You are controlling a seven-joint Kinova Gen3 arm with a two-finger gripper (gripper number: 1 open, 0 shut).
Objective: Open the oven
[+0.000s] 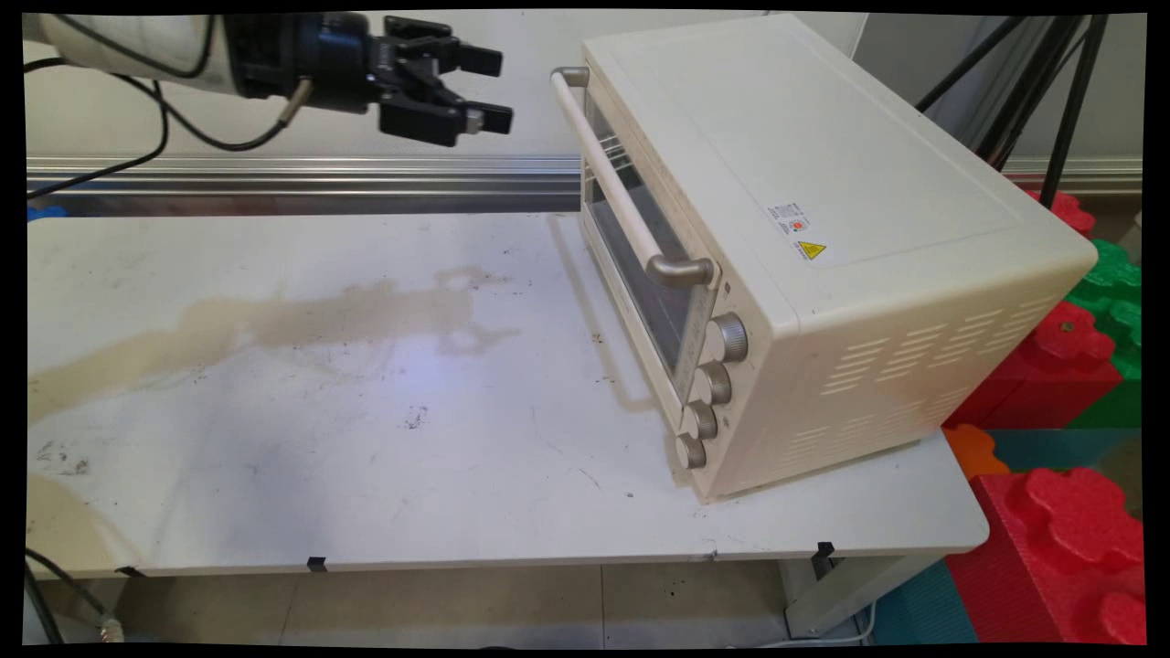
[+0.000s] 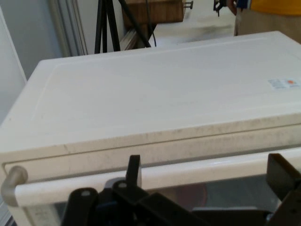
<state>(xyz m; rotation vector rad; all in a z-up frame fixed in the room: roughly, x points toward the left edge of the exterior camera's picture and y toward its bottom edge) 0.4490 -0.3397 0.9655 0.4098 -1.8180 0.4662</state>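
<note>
My gripper will open the toaster oven next. It will close its fingers, hook them over the glass door (image 1: 655, 287)'s white bar handle (image 1: 611, 174) and pull the door down.
A cream toaster oven (image 1: 823, 228) stands on the right half of the white table (image 1: 366, 457), its glass door shut. A long pale handle bar (image 1: 608, 174) runs along the door's top edge. Several silver knobs (image 1: 727, 338) sit in a column at the door's near end. My gripper (image 1: 498, 87) hangs high at the upper left, open and holding nothing, its fingers pointing at the handle's far end with a small gap left. In the hand view the oven's top (image 2: 164, 94) fills the picture and the handle bar (image 2: 141, 176) crosses just beyond my fingers (image 2: 134, 169).
My arm's brownish shadow (image 1: 274, 320) spreads over the table's left part. Red and green foam blocks (image 1: 1069, 366) are stacked on the floor to the right. Black tripod legs (image 1: 1051, 82) stand behind the oven. A metal rail (image 1: 302, 174) runs along the wall.
</note>
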